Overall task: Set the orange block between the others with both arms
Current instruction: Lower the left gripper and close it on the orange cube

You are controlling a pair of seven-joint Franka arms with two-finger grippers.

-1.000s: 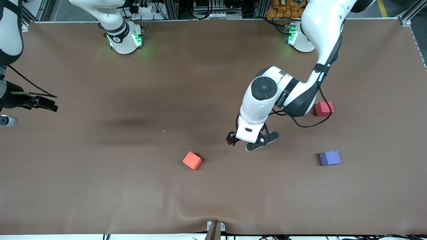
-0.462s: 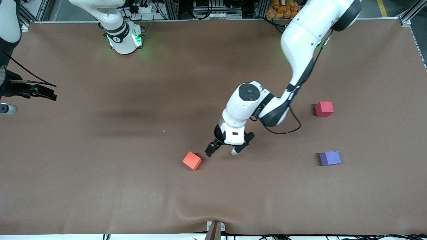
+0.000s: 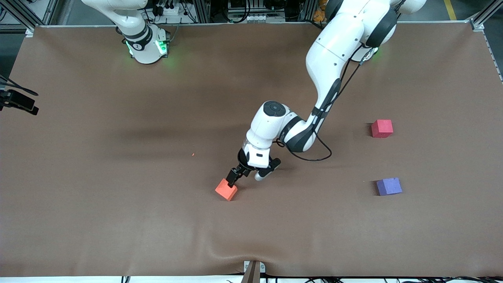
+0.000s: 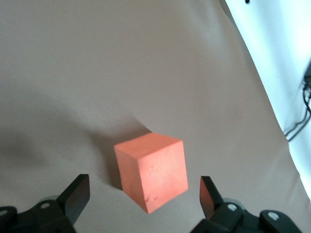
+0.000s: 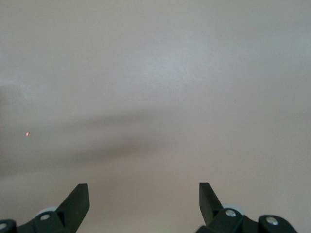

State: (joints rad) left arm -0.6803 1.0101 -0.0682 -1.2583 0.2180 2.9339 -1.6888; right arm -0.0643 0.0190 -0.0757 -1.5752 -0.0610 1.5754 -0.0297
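The left gripper grabs the orange block by its corner (image 3: 228,183) next, to place it between the red-pink cube (image 3: 382,128) and the purple-blue cube.
The orange block (image 3: 226,190) (image 4: 151,170) lies on the brown table, nearer the front camera than the middle. My left gripper (image 3: 244,176) (image 4: 144,194) is low beside it and open. Its fingertips (image 4: 77,191) flank the block, which lies a little ahead of them, untouched. The others stand toward the left arm's end: the red-pink cube (image 3: 382,128), and the purple-blue cube (image 3: 389,186) nearer the camera. My right gripper (image 5: 143,194) is open over bare table with nothing between its fingers. Only a black part of the right arm (image 3: 17,102) shows at the table's edge.
A tiny orange crumb (image 3: 193,154) (image 5: 27,133) lies on the cloth toward the right arm's end. The brown cloth ripples near a bracket (image 3: 253,270) at the front edge. The right arm's base (image 3: 147,45) stands at the top edge.
My left arm has swung from near the red-pink and purple-blue cubes across to the orange block, its open fingers now beside it. The right hand has drawn back toward the table's edge.
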